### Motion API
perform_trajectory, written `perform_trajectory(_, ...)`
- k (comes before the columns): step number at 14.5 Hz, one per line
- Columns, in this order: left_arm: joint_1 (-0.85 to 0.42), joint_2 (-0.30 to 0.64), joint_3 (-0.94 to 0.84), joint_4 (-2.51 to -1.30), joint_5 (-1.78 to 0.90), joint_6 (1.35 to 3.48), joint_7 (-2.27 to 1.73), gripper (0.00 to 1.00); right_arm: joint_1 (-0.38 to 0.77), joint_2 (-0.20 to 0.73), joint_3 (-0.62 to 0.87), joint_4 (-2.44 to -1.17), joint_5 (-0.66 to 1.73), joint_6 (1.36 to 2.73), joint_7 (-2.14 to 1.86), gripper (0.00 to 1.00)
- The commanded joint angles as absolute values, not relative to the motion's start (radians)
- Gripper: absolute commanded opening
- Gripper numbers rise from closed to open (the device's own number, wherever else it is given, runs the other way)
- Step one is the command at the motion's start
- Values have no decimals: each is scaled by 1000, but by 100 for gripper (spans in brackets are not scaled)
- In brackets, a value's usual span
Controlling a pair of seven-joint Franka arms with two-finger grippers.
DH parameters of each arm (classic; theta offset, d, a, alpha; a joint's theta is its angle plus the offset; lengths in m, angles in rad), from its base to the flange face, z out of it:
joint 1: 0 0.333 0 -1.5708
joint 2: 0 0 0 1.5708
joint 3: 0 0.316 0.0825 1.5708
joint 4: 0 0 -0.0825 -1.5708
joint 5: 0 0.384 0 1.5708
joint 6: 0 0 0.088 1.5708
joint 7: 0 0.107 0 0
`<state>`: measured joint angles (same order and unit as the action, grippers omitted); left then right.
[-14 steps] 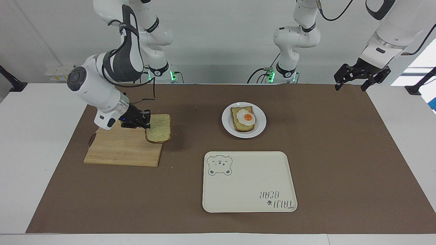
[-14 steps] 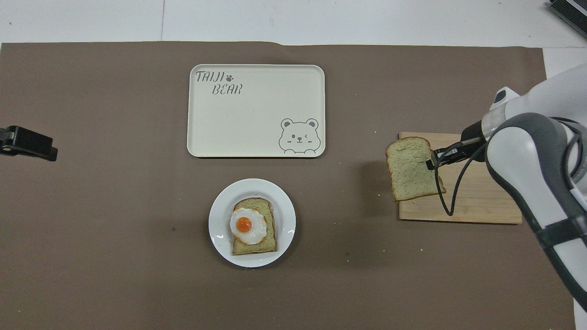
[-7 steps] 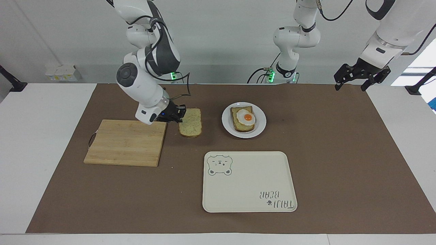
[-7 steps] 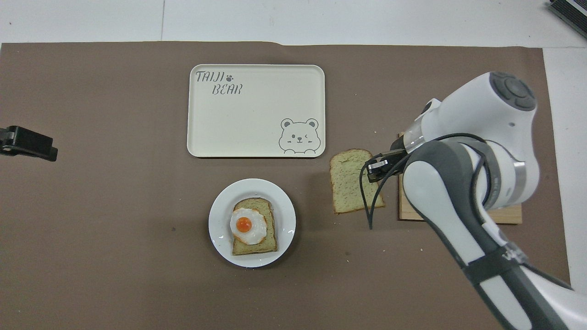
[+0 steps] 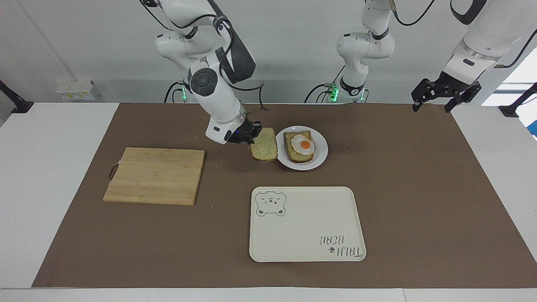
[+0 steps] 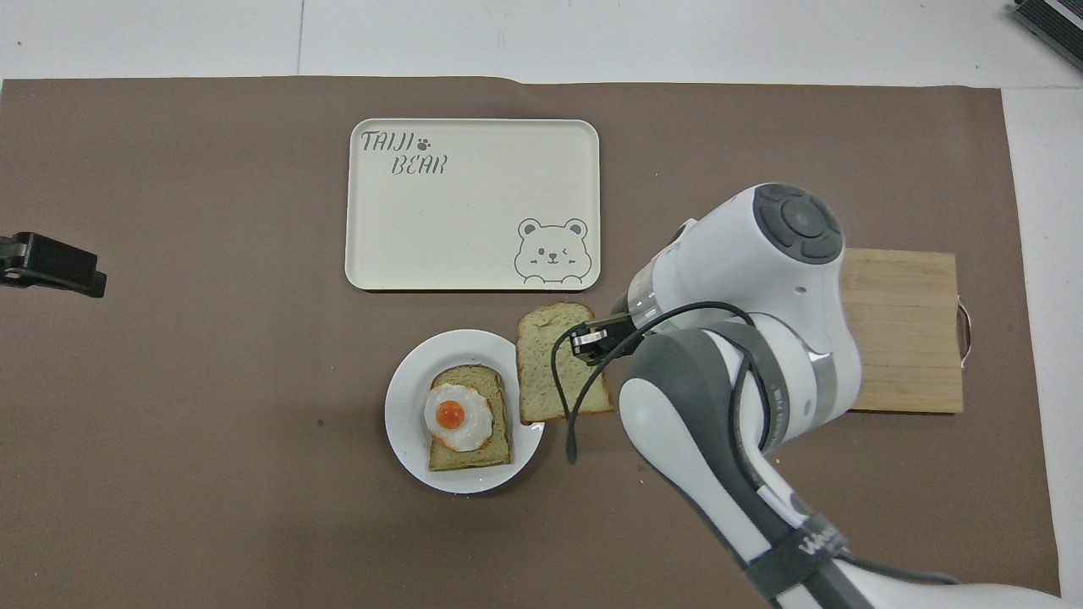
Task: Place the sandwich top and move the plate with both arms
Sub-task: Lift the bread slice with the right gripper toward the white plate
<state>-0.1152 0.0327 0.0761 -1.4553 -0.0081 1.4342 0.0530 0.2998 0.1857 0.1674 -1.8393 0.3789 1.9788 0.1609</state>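
Next, my left gripper grips the plate by its bare white rim [image 6: 397, 425]. That grip serves to move the sandwich onto the cream tray [image 6: 462, 218].
My right gripper [image 5: 253, 136] is shut on one edge of the sandwich top [image 5: 265, 146], a plain speckled slice with brown crust. It holds the slice in the air over the mat, at the rim of the plate on the side toward the right arm's end of the table. In the overhead view the sandwich top [image 6: 550, 368] overlaps the plate's rim under the right gripper [image 6: 585, 342]. The round white plate [image 5: 321, 156] [image 6: 406, 423] bears a bread slice with a fried egg [image 5: 300, 147] [image 6: 461, 416]. My left gripper [image 5: 434, 100] [image 6: 51, 264] waits open above the mat at the left arm's end.
A wooden cutting board [image 5: 155, 176] [image 6: 905, 330] lies bare toward the right arm's end of the table. A cream rectangular tray with a bear drawing [image 5: 306, 226] [image 6: 474, 220] lies farther from the robots than the plate. A brown mat [image 5: 419, 188] covers the table.
My right gripper has carried the sandwich top from over the cutting board across the mat to the plate's rim. The left arm has not moved.
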Motion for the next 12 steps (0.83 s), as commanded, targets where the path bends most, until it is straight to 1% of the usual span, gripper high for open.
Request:
perform_trajectory(1, -110, 26, 75, -1450, -17, 1416, 58, 100, 383, 193, 167, -1891, 471, 2124, 267, 0)
perform_trajectory(3, -110, 26, 75, -1451, -17, 1416, 58, 100, 393, 212, 167, -1891, 523, 2163, 267, 0)
perform_trajectory(7, -110, 26, 75, -1450, -17, 1416, 58, 100, 454, 250, 167, -1911, 523, 2209, 259, 0)
perform_trajectory(9, -110, 26, 75, -1450, -17, 1416, 58, 100, 472, 247, 167, -1943, 520, 2226, 168, 0)
perform_trajectory(12, -110, 26, 75, -1450, -17, 1416, 58, 100, 495, 248, 166, -1974, 522, 2229, 140, 0)
